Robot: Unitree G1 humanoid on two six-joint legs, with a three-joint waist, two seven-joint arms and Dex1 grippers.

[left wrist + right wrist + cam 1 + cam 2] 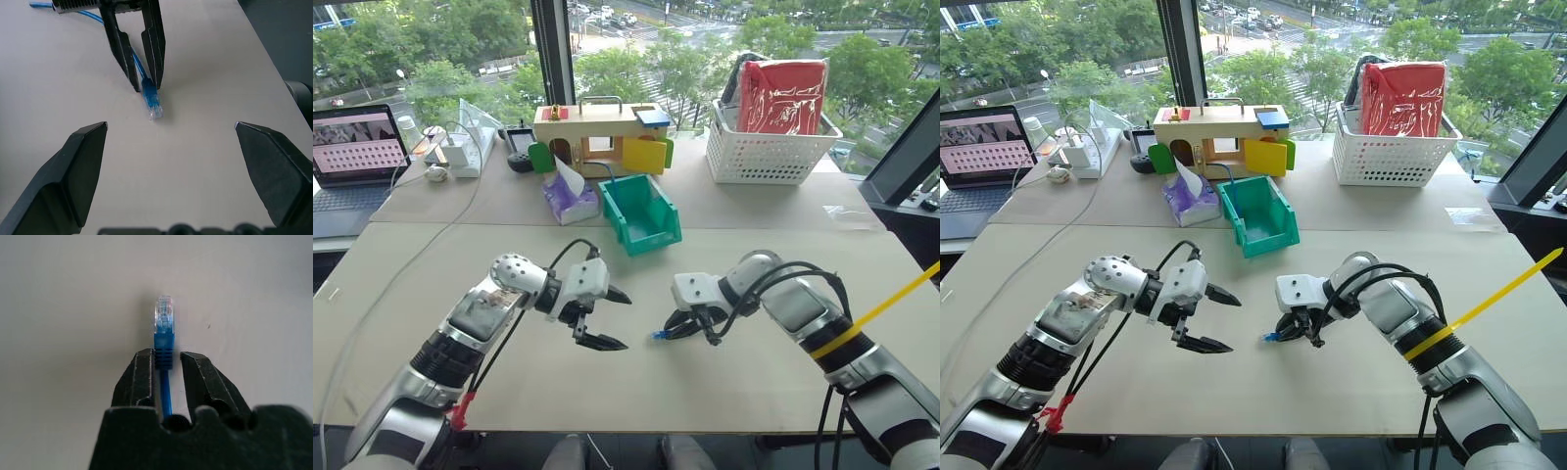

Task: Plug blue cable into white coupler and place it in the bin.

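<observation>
My left gripper should take the blue cable by its plug end [659, 335] [154, 106] next, since that end sticks out past my right gripper's fingers and points toward my left gripper.
My right gripper [672, 331] hangs just above the beige table [607, 392], nearly closed around the blue cable [164, 330] right behind its clear plug, with a small gap still left between the fingers and the cable. The plug sticks out past the fingertips [144, 363] towards my left gripper. The rest of the cord trails back under the right hand. My left gripper [623, 321] is open and empty, a short way to the left of the plug and facing it; in the left wrist view the plug [153, 104] lies ahead of its wide-spread fingers [83, 156]. The green bin [639, 211] stands farther back at the table's middle. The white coupler is out of view.
Just left of the bin is a purple tissue pack [570, 196], and behind it is a wooden toy house [597, 132]. A white basket [769, 147] with a red bag is at the back right. A laptop [352, 162] and a power strip [460, 152] stand at the back left.
</observation>
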